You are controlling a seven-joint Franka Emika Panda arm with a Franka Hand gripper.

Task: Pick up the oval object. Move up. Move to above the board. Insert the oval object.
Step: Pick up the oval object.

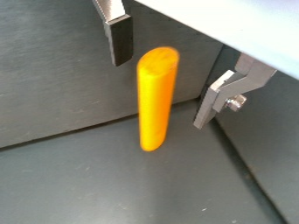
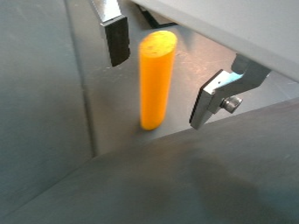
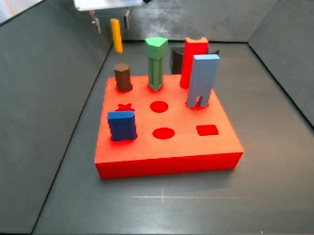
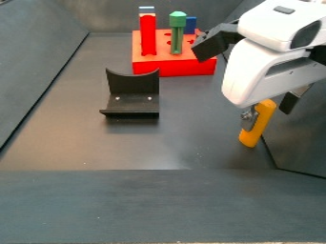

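My gripper is going to grab the orange peg by its upper end point(image 3: 116, 25) next, to put it into the board point(image 3: 166, 151).
The oval object is an orange peg point(image 1: 156, 101) standing upright on the dark floor, seen in both wrist views point(image 2: 156, 80). My gripper point(image 1: 162, 87) is open and straddles the peg's upper part, with a gap between each finger and the peg, also in a wrist view point(image 2: 159, 87). In a side view the gripper point(image 3: 110, 22) is at the far back left, over the peg point(image 3: 117, 37), away from the red board point(image 3: 166, 151). In a side view the gripper point(image 4: 261, 112) hangs over the peg point(image 4: 256, 128), well in front of the board point(image 4: 173, 63).
The board carries brown point(image 3: 123, 77), green point(image 3: 156, 62), red point(image 3: 196, 55) and blue point(image 3: 203, 81) pegs, a low blue block point(image 3: 121, 125), and open holes. A black fixture point(image 4: 132, 91) stands on the floor. Grey walls close in the bin.
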